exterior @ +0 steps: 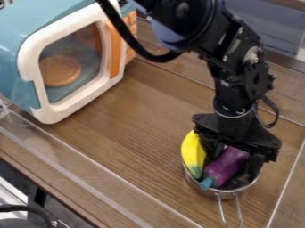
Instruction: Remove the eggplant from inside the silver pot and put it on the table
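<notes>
The eggplant needs to come up out of the silver pot [244,186], so my gripper needs to grab it by its purple body [226,165] next.
The purple eggplant [226,164] lies tilted inside the silver pot [244,186] near the table's front right edge, its green cap [210,183] pointing to the front. Beside it in the pot rests a yellow banana-like toy [194,151]. My black gripper [231,157] reaches straight down into the pot with its jaws open, one finger on each side of the eggplant. Whether the fingers touch the eggplant I cannot tell. The pot's thin wire handle [226,210] sticks out toward the front. The wooden table [131,125] lies all around.
A teal-and-cream toy microwave [60,58] with its door closed stands at the back left, a round brown item [62,69] inside. A clear plastic rim [71,169] runs along the table's front edge, close to the pot.
</notes>
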Action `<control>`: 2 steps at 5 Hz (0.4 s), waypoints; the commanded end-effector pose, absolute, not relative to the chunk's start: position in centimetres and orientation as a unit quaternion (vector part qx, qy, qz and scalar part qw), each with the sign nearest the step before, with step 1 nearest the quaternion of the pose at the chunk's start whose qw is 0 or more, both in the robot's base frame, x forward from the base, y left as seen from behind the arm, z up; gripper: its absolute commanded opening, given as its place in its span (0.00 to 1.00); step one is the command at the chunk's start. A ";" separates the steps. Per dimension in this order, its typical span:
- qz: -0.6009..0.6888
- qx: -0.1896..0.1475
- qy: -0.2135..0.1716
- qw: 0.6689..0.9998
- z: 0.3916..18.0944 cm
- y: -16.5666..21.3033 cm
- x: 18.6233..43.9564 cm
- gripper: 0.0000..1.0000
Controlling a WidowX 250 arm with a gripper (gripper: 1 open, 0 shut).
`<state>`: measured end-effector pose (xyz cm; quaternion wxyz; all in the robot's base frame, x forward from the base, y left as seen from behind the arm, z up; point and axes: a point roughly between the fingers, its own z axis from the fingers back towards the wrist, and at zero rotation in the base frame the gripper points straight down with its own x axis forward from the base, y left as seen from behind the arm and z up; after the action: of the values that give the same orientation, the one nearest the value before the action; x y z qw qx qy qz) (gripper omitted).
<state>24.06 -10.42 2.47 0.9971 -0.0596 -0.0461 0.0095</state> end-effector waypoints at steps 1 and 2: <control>0.030 -0.033 0.026 0.999 -0.6 -9.1 21.0 1.00; 0.037 -0.032 0.032 0.998 -0.7 -8.9 20.7 1.00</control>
<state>24.04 -10.35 2.44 0.9970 -0.0612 -0.0449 0.0149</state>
